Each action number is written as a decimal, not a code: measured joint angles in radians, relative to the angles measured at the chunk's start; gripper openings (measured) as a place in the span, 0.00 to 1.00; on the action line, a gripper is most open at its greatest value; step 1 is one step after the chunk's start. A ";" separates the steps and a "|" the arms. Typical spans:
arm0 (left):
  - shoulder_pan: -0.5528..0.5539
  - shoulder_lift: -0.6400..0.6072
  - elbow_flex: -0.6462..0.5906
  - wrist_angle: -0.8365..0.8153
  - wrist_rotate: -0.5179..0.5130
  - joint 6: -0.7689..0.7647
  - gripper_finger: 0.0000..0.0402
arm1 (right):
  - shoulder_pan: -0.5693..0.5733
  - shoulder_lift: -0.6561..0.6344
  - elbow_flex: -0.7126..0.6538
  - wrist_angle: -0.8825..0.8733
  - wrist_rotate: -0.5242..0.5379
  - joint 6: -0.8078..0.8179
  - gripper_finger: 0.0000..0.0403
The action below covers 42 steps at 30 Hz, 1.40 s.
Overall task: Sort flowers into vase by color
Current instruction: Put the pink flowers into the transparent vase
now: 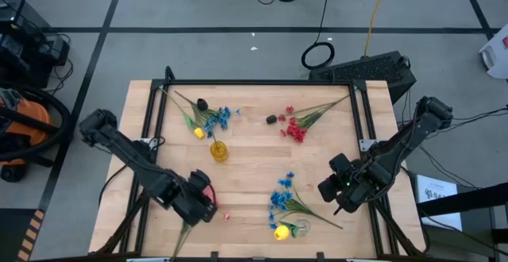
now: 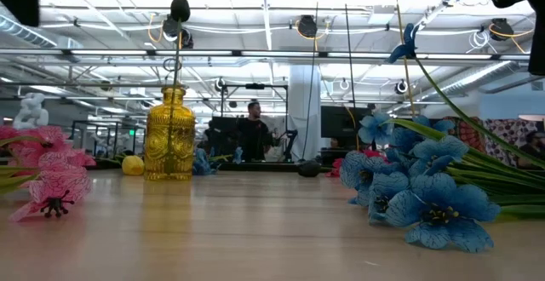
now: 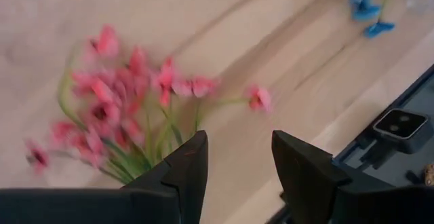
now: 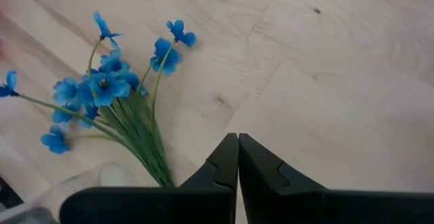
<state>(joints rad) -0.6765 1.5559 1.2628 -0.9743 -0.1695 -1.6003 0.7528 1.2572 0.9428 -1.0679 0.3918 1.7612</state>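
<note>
Next, my left gripper grips the pink spray by its green stems, since thin pink petals fan out loosely at the flower end.
A pink spray (image 3: 115, 108) lies near the table's near-left corner, and its green stems run under one finger of my open left gripper (image 3: 239, 163), not between the two. In the high view that gripper (image 1: 200, 202) hovers over the spray (image 1: 205, 180). My right gripper (image 4: 237, 157) is shut and points at a blue spray (image 4: 108, 91) lying flat on the wood. It stands right of that spray (image 1: 282, 197) in the high view. A yellow vase (image 1: 218, 151) stands mid-table, and a dark bud (image 2: 179, 8) on a thin stem shows above its mouth. My left gripper is open above the pink spray's stems (image 3: 159, 149), which pass beneath one finger (image 3: 186, 173). Whether that finger touches them I cannot tell.
A red spray (image 1: 295, 127) with a dark bud (image 1: 271, 119) lies toward the far right. A mixed blue, yellow and dark spray (image 1: 208, 119) lies far left. A yellow bud (image 1: 280, 232) sits by the near edge. A dark frame (image 1: 159, 111) borders the table.
</note>
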 joint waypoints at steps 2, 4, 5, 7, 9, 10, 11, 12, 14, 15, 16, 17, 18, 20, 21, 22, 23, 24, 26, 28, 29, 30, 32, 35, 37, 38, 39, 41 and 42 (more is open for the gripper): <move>-0.014 0.034 0.010 -0.003 0.030 -0.058 0.42 | 0.000 0.000 0.000 0.000 0.001 -0.004 0.01; -0.036 0.066 0.010 -0.006 0.070 -0.133 0.42 | 0.000 0.000 0.000 0.000 0.002 -0.021 0.01; -0.051 0.079 0.009 -0.006 0.093 -0.160 0.42 | 0.000 0.000 0.000 0.001 0.002 -0.037 0.01; -0.087 0.104 0.008 -0.006 0.127 -0.209 0.42 | 0.000 0.000 0.000 0.001 0.002 -0.067 0.01; -0.132 0.127 0.008 -0.005 0.142 -0.267 0.42 | 0.000 0.000 0.000 0.001 0.002 -0.094 0.01; -0.154 0.138 0.008 -0.003 0.143 -0.307 0.42 | 0.000 0.000 0.000 0.001 0.002 -0.104 0.01; -0.176 0.148 0.008 0.000 0.146 -0.348 0.42 | 0.000 0.000 0.000 0.002 0.002 -0.112 0.01; -0.197 0.158 0.008 0.000 0.153 -0.387 0.42 | 0.000 0.000 0.000 0.002 0.002 -0.120 0.01; -0.237 0.177 0.008 0.001 0.173 -0.454 0.42 | 0.000 0.000 0.000 0.003 0.003 -0.129 0.01; -0.256 0.187 0.008 0.001 0.179 -0.482 0.42 | 0.000 0.000 0.000 0.003 0.003 -0.131 0.01; -0.273 0.197 0.008 0.004 0.185 -0.515 0.42 | 0.000 0.000 0.000 0.003 0.004 -0.132 0.01; -0.288 0.207 0.008 0.014 0.189 -0.546 0.42 | 0.000 0.000 0.000 0.003 0.004 -0.132 0.01; -0.300 0.216 0.008 0.030 0.192 -0.571 0.42 | 0.000 0.000 0.000 0.004 0.005 -0.132 0.01; -0.318 0.234 0.008 0.066 0.192 -0.603 0.42 | 0.000 0.000 0.000 0.005 0.006 -0.132 0.01; -0.324 0.243 0.008 0.087 0.192 -0.614 0.42 | 0.000 0.000 0.000 0.005 0.006 -0.132 0.01; -0.329 0.253 0.008 0.106 0.192 -0.619 0.42 | 0.000 0.000 0.000 0.006 0.006 -0.132 0.01; -0.333 0.262 0.008 0.122 0.192 -0.620 0.42 | 0.000 0.000 0.000 0.008 0.006 -0.132 0.01; -0.335 0.272 0.008 0.136 0.192 -0.620 0.42 | 0.000 0.000 0.000 0.010 0.010 -0.132 0.01; -0.336 0.292 0.008 0.151 0.197 -0.620 0.42 | 0.001 0.000 0.000 0.020 0.026 -0.132 0.01; -0.336 0.310 0.008 0.150 0.223 -0.619 0.42 | 0.000 0.000 0.000 0.036 0.039 -0.132 0.01; -0.336 0.319 0.008 0.148 0.241 -0.620 0.42 | 0.000 0.000 0.000 0.042 0.047 -0.132 0.01; -0.336 0.327 0.008 0.147 0.253 -0.620 0.42 | 0.001 0.000 0.000 0.052 0.058 -0.133 0.01; -0.336 0.345 0.007 0.147 0.268 -0.620 0.42 | 0.001 0.000 0.000 0.064 0.078 -0.133 0.01; -0.336 0.371 0.007 0.147 0.272 -0.620 0.42 | 0.001 0.000 0.000 0.079 0.084 -0.133 0.01; -0.336 0.388 0.007 0.147 0.276 -0.620 0.42 | 0.001 0.000 0.000 0.090 0.084 -0.133 0.01; -0.336 0.397 0.008 0.148 0.280 -0.620 0.42 | 0.001 0.000 0.000 0.100 0.084 -0.133 0.01; -0.336 0.402 0.009 0.151 0.286 -0.619 0.42 | 0.001 0.000 0.000 0.106 0.084 -0.133 0.01; -0.332 0.415 0.012 0.159 0.293 -0.618 0.42 | 0.001 0.000 0.000 0.111 0.083 -0.133 0.01; -0.331 0.419 0.011 0.160 0.295 -0.616 0.42 | 0.001 0.000 0.000 0.115 0.084 -0.133 0.01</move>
<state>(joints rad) -1.0073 1.9747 1.2743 -0.8140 0.1259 -2.2160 0.7536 1.2572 0.9428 -0.9533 0.4754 1.6286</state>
